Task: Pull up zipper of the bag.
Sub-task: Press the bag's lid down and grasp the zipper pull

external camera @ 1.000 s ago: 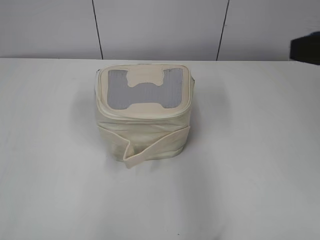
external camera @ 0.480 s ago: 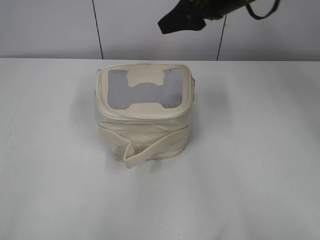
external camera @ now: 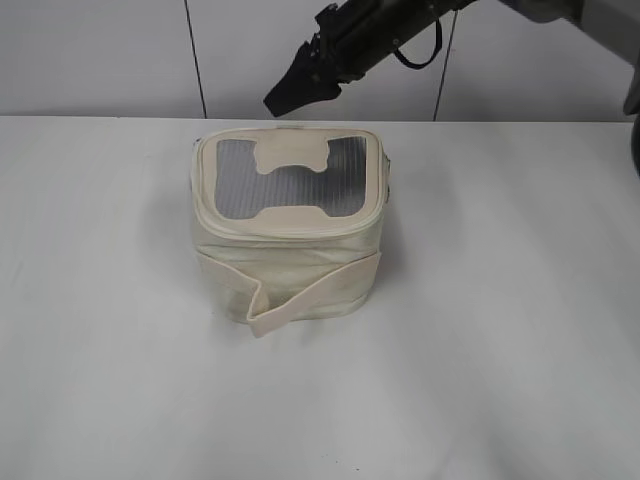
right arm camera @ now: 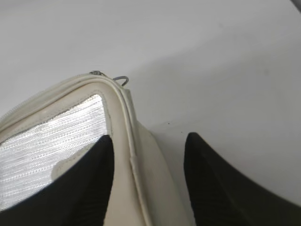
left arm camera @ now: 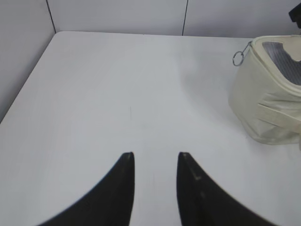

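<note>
The right gripper grabs the bag by its rim [right arm camera: 131, 120] next, to steady the bag while I pull the lid's zipper [right arm camera: 98, 74].
The cream-beige bag [external camera: 288, 225] stands mid-table with its cream lid and grey H-shaped mesh facing up. My right gripper [external camera: 285, 98] hangs open above the bag's far edge. In the right wrist view its open jaws [right arm camera: 148, 136] straddle a lid corner. There the zipper [right arm camera: 128, 122] runs along the rim to a silver slider with a ring pull [right arm camera: 121, 79]. My left gripper [left arm camera: 155, 155] is open and empty over bare table. The bag [left arm camera: 268, 89] is far to its right, and a ring pull [left arm camera: 239, 58] sticks out from the bag's top corner.
The wide strap band [external camera: 300, 300] wraps the bag's front, and its loose end sticks out at the lower left. The white table [external camera: 500, 350] ends at a grey panelled wall [external camera: 100, 60] behind. In the left wrist view the table's left edge [left arm camera: 28, 89] meets a side wall.
My right arm has come in from the upper right and moved left and down toward the bag's far edge. The bag has not moved.
</note>
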`<action>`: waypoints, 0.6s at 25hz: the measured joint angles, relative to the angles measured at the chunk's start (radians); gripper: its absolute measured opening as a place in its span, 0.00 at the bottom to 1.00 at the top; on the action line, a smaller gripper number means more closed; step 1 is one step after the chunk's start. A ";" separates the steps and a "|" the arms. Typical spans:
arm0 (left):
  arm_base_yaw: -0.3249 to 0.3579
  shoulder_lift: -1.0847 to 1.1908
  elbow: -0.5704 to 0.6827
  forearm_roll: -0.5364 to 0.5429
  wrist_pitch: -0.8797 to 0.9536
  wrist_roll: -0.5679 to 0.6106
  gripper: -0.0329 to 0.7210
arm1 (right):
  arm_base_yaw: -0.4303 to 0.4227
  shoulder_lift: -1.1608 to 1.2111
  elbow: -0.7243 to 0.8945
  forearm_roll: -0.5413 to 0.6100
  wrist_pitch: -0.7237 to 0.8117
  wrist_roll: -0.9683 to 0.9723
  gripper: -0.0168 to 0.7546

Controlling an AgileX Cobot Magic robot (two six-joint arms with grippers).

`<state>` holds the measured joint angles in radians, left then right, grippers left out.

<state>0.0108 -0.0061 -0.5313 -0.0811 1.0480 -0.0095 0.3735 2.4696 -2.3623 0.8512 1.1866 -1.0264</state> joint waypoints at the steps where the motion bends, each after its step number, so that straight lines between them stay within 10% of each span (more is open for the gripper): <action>1: 0.000 0.002 0.000 0.000 0.000 0.000 0.36 | 0.006 0.015 -0.025 0.001 0.005 0.007 0.53; 15: 0.000 0.038 0.000 0.001 0.000 0.000 0.36 | 0.098 0.051 -0.051 -0.024 0.017 0.056 0.53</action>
<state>0.0108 0.0321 -0.5313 -0.0803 1.0480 -0.0095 0.4710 2.5211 -2.4136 0.8276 1.2037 -0.9699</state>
